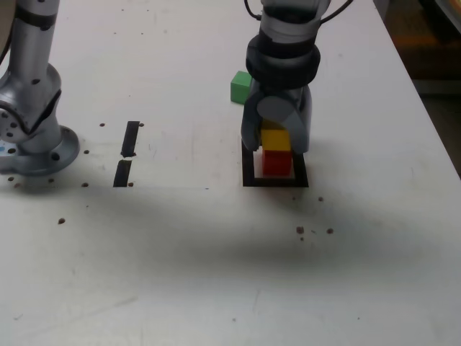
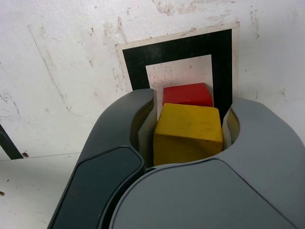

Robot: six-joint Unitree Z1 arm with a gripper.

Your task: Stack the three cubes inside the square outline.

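Note:
It's too early for my gripper to open, because the yellow cube's bottom is still slightly above the red cube (image 1: 276,163) and the yellow cube would drop.
The red cube (image 1: 276,163) (image 2: 187,94) stands inside the square outline (image 1: 274,181) (image 2: 136,67) of black tape. The yellow cube (image 1: 275,138) (image 2: 189,133) is held slightly above it, and my gripper (image 1: 276,141) (image 2: 188,136) comes down from above and is shut on the yellow cube, a jaw against each side. The green cube (image 1: 240,86) lies on the table behind the outline, toward the exterior view's left, apart from the gripper; the wrist view does not show it.
Two short black tape strips (image 1: 130,138) (image 1: 122,173) lie toward the exterior view's left. A grey metal arm base (image 1: 32,140) stands at the far left. The white table (image 1: 216,274) ends at its edge on the exterior view's right (image 1: 432,130).

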